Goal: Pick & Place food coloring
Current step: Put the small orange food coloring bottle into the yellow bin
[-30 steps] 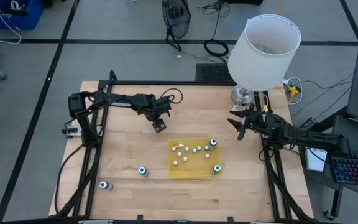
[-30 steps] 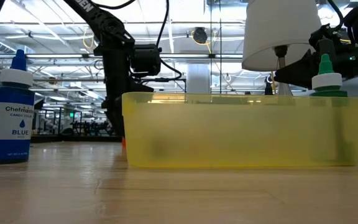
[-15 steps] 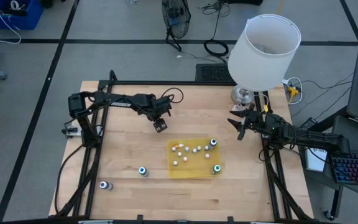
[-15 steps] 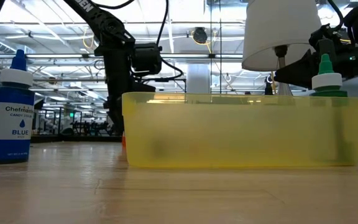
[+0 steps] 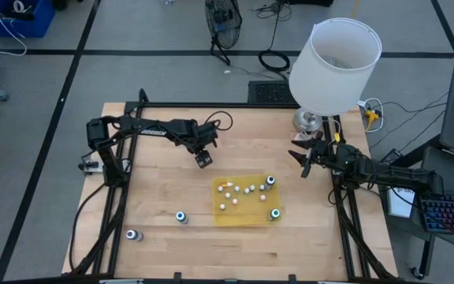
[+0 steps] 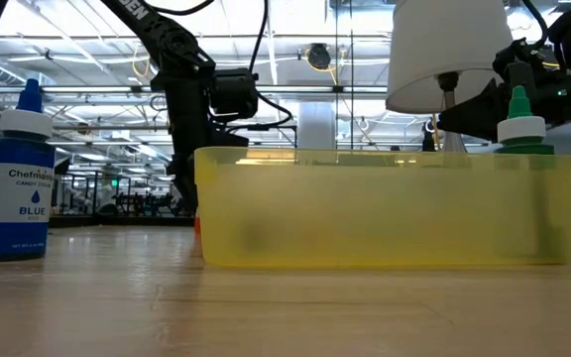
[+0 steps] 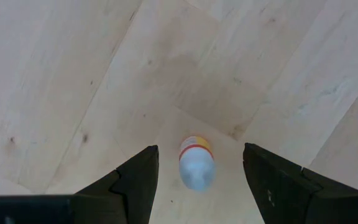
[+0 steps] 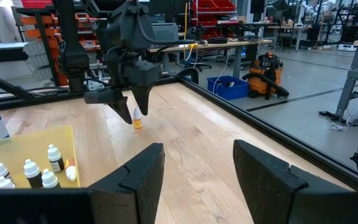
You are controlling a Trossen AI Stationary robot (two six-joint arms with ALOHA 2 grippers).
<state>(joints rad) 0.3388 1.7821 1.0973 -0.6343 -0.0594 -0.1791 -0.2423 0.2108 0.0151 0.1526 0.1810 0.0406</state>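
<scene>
I need to close my left gripper on the bottle: my fingers are on either side of the dropper bottle's whitish top [image 7: 197,170], down by its orange band.
A tiny whitish dropper bottle with an orange band [image 7: 196,165] stands upright on the bare wood, left of and beyond the yellow tray [image 5: 247,218]. My left gripper [image 7: 200,147] hangs over it, pointing down and open, one finger on either side and not touching it. The right wrist view shows this gripper [image 8: 134,106] just above the bottle [image 8: 137,119]. Several small bottles and two larger teal-topped ones [image 5: 270,181] stand in the tray. Two more teal-topped bottles [image 5: 181,216] [image 5: 132,235] stand on the table near its left front. My right gripper [image 5: 302,160] waits open at the table's right side.
A lamp with a big white shade [image 5: 335,67] stands at the far right corner, close behind my right arm. In the low view a blue bottle [image 6: 18,174] stands left of the tray [image 6: 385,208], and a green-capped one [image 6: 520,124] rises inside it. Bare wood lies around the orange-banded bottle.
</scene>
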